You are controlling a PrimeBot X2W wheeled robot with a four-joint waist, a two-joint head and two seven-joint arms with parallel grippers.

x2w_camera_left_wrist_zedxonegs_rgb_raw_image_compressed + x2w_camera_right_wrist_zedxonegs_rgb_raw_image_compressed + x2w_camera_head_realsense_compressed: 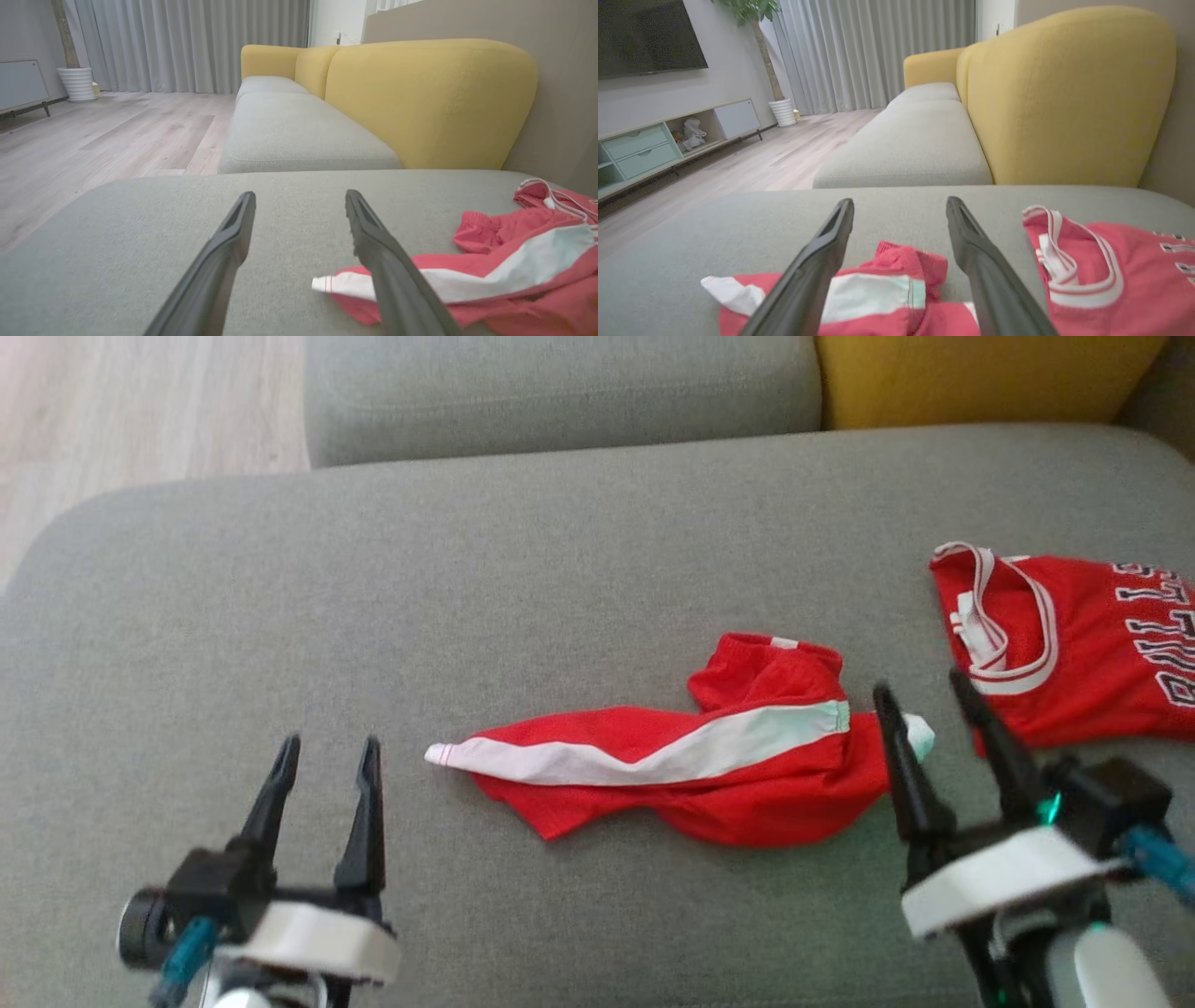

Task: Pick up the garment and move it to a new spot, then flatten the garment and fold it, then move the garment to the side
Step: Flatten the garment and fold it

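Note:
The red garment needs to be moved and flattened. My right gripper should next pick it up by the waistband end of its white stripe [831, 717] [911, 291].
The garment [709, 765], red with a broad white stripe, lies crumpled and stretched sideways in the middle of the grey sofa seat [467, 569]. My left gripper [331, 742] is open and empty, just left of the garment's white-tipped end; in the left wrist view the garment [504, 275] lies right of my open gripper [300, 193]. At the garment's right end, my right gripper [922, 683] stands open and hovers over the cloth. In the right wrist view, the garment [878, 289] shows below and between the spread fingers of that gripper [900, 200], which hold nothing.
A second red piece, a jersey [1083, 653] with white trim and lettering, lies at the seat's right edge, close to my right gripper. A yellow backrest [980, 378] stands behind. Wooden floor [140, 401] lies beyond the seat's left edge. Another grey seat cushion [560, 392] adjoins at the back.

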